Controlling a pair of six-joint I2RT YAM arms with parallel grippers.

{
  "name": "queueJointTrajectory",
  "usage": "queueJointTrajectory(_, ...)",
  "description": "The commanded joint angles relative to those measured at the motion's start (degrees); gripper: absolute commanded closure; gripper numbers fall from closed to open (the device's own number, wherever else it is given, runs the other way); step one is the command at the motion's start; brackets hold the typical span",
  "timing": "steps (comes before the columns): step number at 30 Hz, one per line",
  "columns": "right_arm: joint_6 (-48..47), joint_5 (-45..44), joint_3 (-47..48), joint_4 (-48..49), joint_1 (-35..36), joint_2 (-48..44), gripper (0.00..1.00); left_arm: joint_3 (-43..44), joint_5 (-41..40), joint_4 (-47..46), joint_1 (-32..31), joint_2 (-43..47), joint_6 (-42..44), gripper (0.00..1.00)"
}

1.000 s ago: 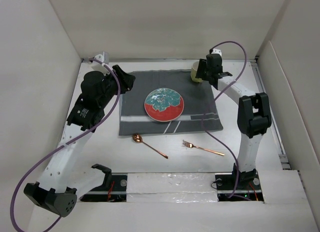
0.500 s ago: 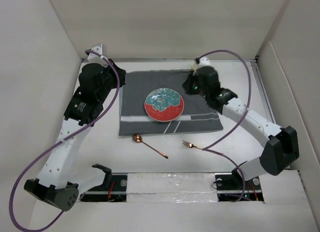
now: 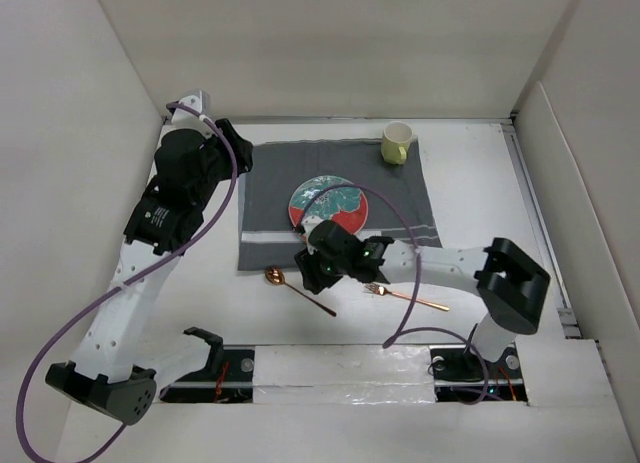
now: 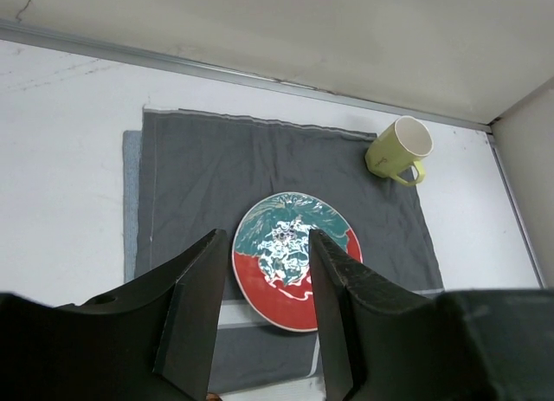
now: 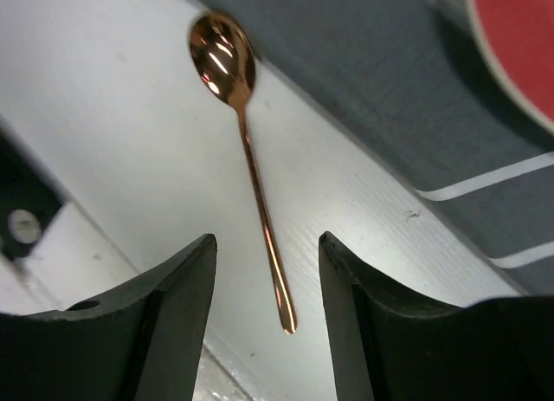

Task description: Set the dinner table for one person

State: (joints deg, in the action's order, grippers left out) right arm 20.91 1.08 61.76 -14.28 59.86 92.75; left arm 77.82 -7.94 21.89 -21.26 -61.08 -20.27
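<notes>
My right gripper should lower first and only then close on the spoon's handle near the bowl, since the whole spoon (image 3: 275, 276) shows below my fingers.
The dinner table (image 3: 470, 183) is a white top carrying a dark grey striped placemat (image 3: 265, 198). A red and teal plate (image 3: 335, 211) lies at the mat's middle, and a yellow-green mug (image 3: 397, 143) stands on its back right corner. On the bare table near the mat lie a copper spoon (image 3: 275, 276) and a copper fork (image 3: 405, 295). My right gripper (image 5: 267, 245) is open, low over the spoon (image 5: 247, 150), with the handle's end still below its fingers. My left gripper (image 4: 265, 236) is open and empty, hanging above the mat's left side and looking down at the plate (image 4: 277, 236) and the mug (image 4: 400, 148).
White panels wall the table at the back and on both sides. The right arm's purple cable (image 3: 385, 198) arcs over the plate. The placemat (image 5: 372, 98) edge and the plate rim (image 5: 519, 46) lie just beyond the spoon in the right wrist view.
My right arm left the mug at the back right, swept over the plate and came down over the spoon at the front. The left arm has barely shifted.
</notes>
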Motion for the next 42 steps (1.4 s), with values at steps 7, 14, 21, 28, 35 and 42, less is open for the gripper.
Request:
queueJointTrajectory(7,-4.0,-4.6,8.4,-0.4,5.4,11.7,0.43,-0.5,-0.3,-1.0,0.1,3.6,-0.2,0.61)
queueJointTrajectory(14,-5.1,-10.8,12.0,-2.5,7.8,18.2,0.46,-1.4,-0.4,-1.3,0.1,3.9,0.1,0.61)
queueJointTrajectory(21,-5.7,-15.1,10.2,-0.1,10.5,21.3,0.59,-0.9,0.3,-2.2,0.1,3.2,0.4,0.61)
queueJointTrajectory(28,-3.4,-15.8,10.2,-1.1,11.1,18.4,1.0,-1.1,0.3,-2.7,0.1,3.2,0.1,0.61)
queueJointTrajectory(35,-1.1,-14.7,11.9,-2.5,6.0,3.3,1.0,-2.3,1.1,-3.6,0.1,3.3,-0.4,0.61)
queueJointTrajectory(42,0.1,-12.1,9.5,-2.3,-12.4,-3.7,1.0,-2.9,3.5,-4.4,0.1,2.3,-0.9,0.61)
